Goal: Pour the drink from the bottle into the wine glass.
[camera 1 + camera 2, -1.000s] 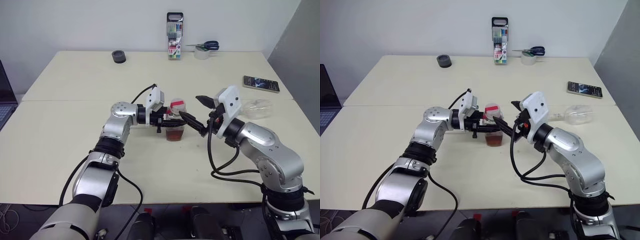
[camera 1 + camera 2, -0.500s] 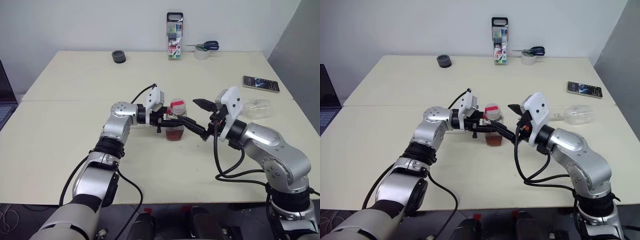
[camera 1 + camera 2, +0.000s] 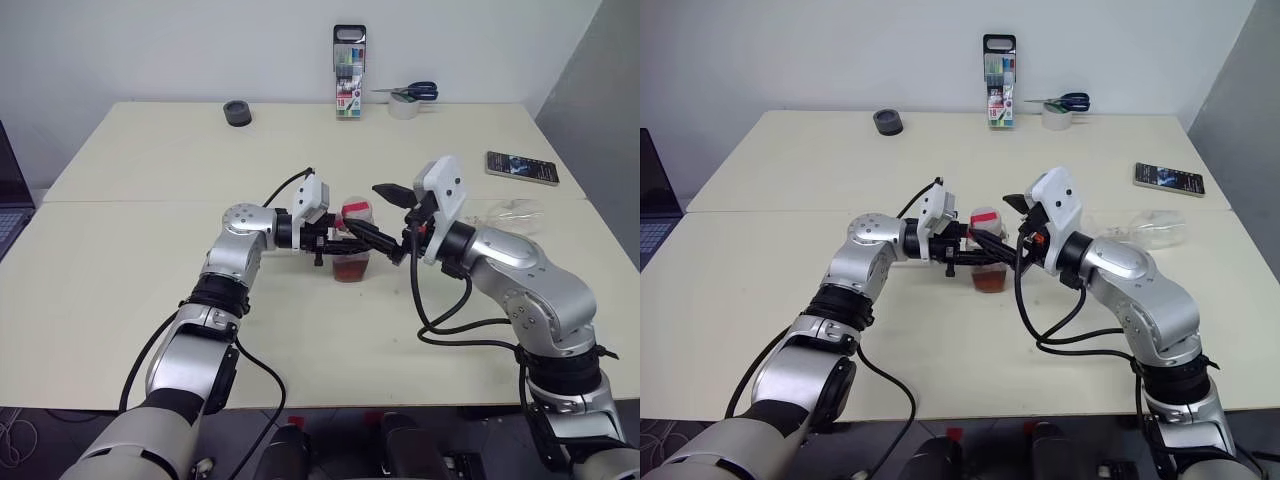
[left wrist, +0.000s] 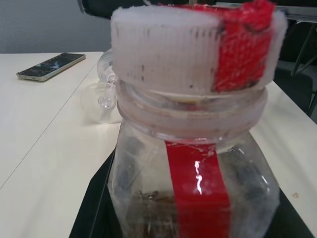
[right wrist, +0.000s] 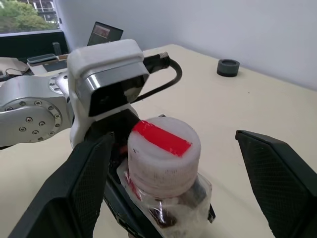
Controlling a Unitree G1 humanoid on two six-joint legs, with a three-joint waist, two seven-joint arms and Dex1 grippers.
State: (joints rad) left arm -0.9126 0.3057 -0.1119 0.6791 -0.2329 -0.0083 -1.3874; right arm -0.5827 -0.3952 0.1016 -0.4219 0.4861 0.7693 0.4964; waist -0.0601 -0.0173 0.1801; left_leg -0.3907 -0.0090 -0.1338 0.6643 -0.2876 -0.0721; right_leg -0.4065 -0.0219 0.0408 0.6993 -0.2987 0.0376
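Note:
My right gripper closes on the pale cap (image 5: 164, 156) next, since in the right wrist view my fingertips stand beside the cap above the bottle's neck (image 5: 166, 203).
The bottle (image 3: 352, 246) stands upright at the middle of the table, with the reddish-brown drink (image 3: 350, 269) low inside it. Its pale cap (image 5: 163, 148) carries a red strip. My left gripper (image 3: 335, 240) is shut on the bottle's body from the left. From the right, my right gripper (image 3: 366, 207) is open, one finger on each side of the cap and apart from it. Its fingers (image 5: 89, 188) stand wide in the right wrist view. The wine glass (image 3: 512, 214) lies on its side at the right, seen behind the bottle (image 4: 193, 163) as a clear bowl (image 4: 101, 99).
A phone (image 3: 521, 167) lies at the far right near the glass. At the table's back edge stand a marker case (image 3: 349, 72), a tape roll with scissors (image 3: 405, 100) and a small black ring (image 3: 237, 112). A laptop (image 3: 8, 200) sits at the left edge.
My right gripper has edged slightly left and up by the bottle's cap, its open fingers now flanking it. The left gripper and bottle have stayed still.

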